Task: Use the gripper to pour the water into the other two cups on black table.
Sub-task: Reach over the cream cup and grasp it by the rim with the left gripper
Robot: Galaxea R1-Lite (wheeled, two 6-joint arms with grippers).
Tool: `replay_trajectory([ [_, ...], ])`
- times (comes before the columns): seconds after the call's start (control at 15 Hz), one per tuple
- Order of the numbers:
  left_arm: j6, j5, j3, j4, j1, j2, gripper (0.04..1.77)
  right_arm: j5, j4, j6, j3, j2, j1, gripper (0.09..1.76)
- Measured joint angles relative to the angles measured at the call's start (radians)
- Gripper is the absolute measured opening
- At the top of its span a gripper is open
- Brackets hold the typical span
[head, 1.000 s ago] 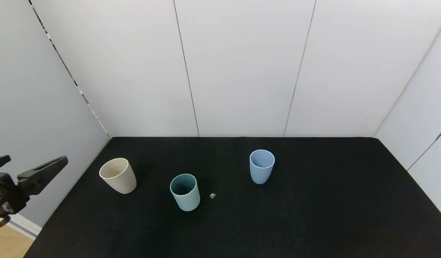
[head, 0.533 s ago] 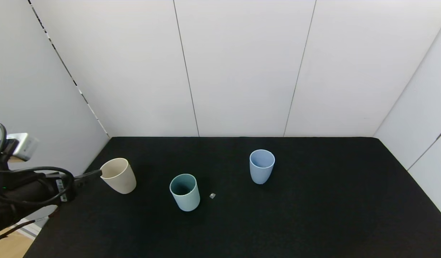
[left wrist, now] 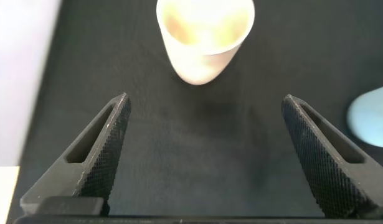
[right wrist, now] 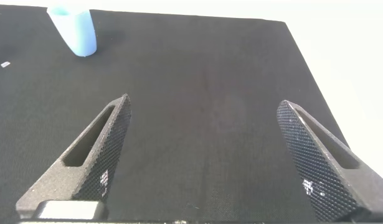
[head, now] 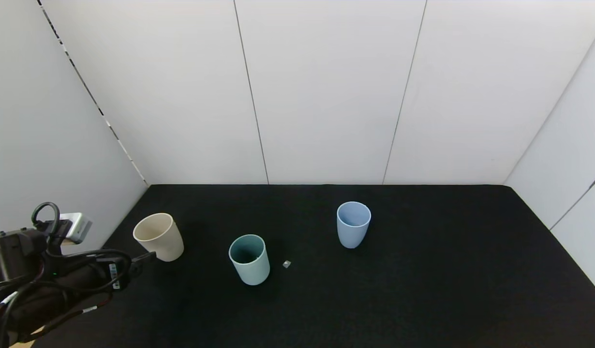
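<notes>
My left gripper needs to reach the beige cup and grab its side (head: 170, 243) (left wrist: 200, 67), so the beige cup's rim stays free to pour water into the other cups.
On the black table (head: 399, 290) stand a beige cup (head: 158, 237) at the left, a teal-green cup (head: 249, 259) in the middle and a light blue cup (head: 353, 224) further right, all upright. My left gripper (head: 147, 256) is low at the table's left side, just short of the beige cup. In the left wrist view it (left wrist: 205, 99) is open and empty, with the beige cup (left wrist: 205, 37) straight ahead and the teal-green cup's side (left wrist: 372, 115) at the edge. My right gripper (right wrist: 203, 101) is open and empty over bare table, with the light blue cup (right wrist: 73, 28) far off.
A small grey bit (head: 287, 264) lies on the table just right of the teal-green cup; it also shows in the right wrist view (right wrist: 5, 63). White walls close the table in at the back and both sides. The table's left edge runs under my left arm.
My left arm has swung in from the left edge and come down towards the table. In the head view, its fingertip dropped from about the height of the beige cup's rim to the cup's lower part. The cups have not moved.
</notes>
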Motion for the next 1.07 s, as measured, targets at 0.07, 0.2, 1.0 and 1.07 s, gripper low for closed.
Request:
replay_trajectory([
  [0.07,0.003,0.000,0.012,-0.055,0.001,0.035,1.72,0.000,0.000,0.000,0.000,0.000,0.000,1.71],
  [0.2,0.007,-0.001,0.033,-0.171,0.001,0.109,1.72,0.000,0.000,0.000,0.000,0.000,0.000,1.71],
  [1.0,0.006,-0.064,-0.017,-0.512,0.001,0.419,1.72,0.001,0.000,0.000,0.000,0.000,0.000,1.71],
  [1.07,0.006,-0.067,-0.037,-0.511,0.001,0.425,1.72,0.001,0.000,0.000,0.000,0.000,0.000,1.71],
])
